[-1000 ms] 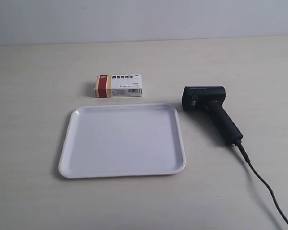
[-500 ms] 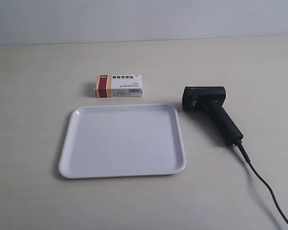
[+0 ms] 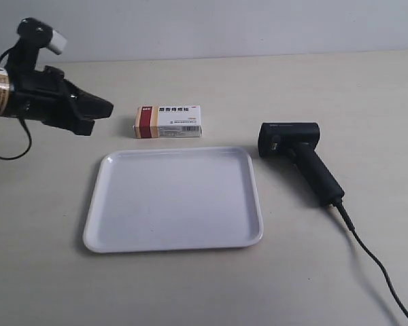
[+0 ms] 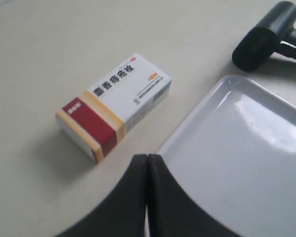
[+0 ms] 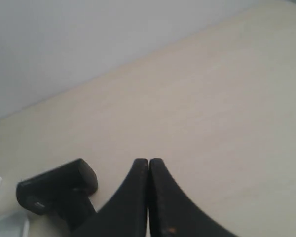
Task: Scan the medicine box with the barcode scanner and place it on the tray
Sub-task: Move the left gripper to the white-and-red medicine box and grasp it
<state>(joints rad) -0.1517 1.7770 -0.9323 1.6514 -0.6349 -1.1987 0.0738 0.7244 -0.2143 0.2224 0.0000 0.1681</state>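
Note:
My left gripper is going to grab the medicine box (image 3: 168, 121) next by its long sides at the red band (image 3: 145, 122), because the box is much longer than it is wide.
The medicine box (image 3: 168, 121) lies flat on the table just behind the white tray (image 3: 109, 234), its dark red and tan band at the exterior view's left. The black barcode scanner (image 3: 299, 158) lies on its side to the tray's right, cable trailing to the near right. My left gripper (image 3: 107, 108) hovers left of the box, apart from it, jaws shut and empty. The left wrist view shows the box (image 4: 114, 102), the tray's corner (image 4: 227, 84) and the scanner's head (image 4: 261, 37) beyond the shut gripper (image 4: 147, 157). My right gripper (image 5: 148, 161) is shut, with the scanner (image 5: 56, 187) beside it.
The beige table (image 3: 41, 197) runs back to a pale wall (image 3: 211, 27). The scanner's cable (image 3: 381, 272) crosses the near right corner. The right arm is outside the exterior view.
The arm at the exterior view's left has come into view from the left edge, reaching toward the medicine box. Box, tray and scanner have not moved.

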